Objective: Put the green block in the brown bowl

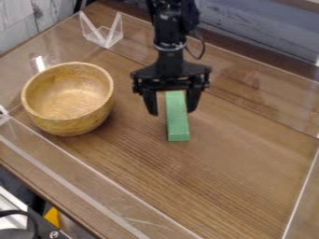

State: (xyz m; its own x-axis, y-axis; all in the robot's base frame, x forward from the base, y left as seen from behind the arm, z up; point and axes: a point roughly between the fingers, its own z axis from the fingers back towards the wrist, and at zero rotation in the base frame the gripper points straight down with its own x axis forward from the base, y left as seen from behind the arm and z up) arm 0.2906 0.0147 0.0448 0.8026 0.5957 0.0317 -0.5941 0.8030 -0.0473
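Observation:
The green block (178, 121) needs to go in the brown bowl (69, 97). My gripper should grab it by its long sides next.
The green block (178, 121) lies flat on the wooden table, a slim bar running from far to near, right of centre. My gripper (173, 96) hangs over its far end, open, with one black finger on each side of the bar and the far end partly hidden behind them. Whether the fingers touch the block I cannot tell. The brown bowl (69, 97), round light wood with a thick rim, stands empty at the left, a short way from the block.
A clear acrylic wall (75, 191) edges the table along the front and left. A clear folded stand (103, 30) sits at the back left. Dark cables (32, 224) hang below the front-left corner.

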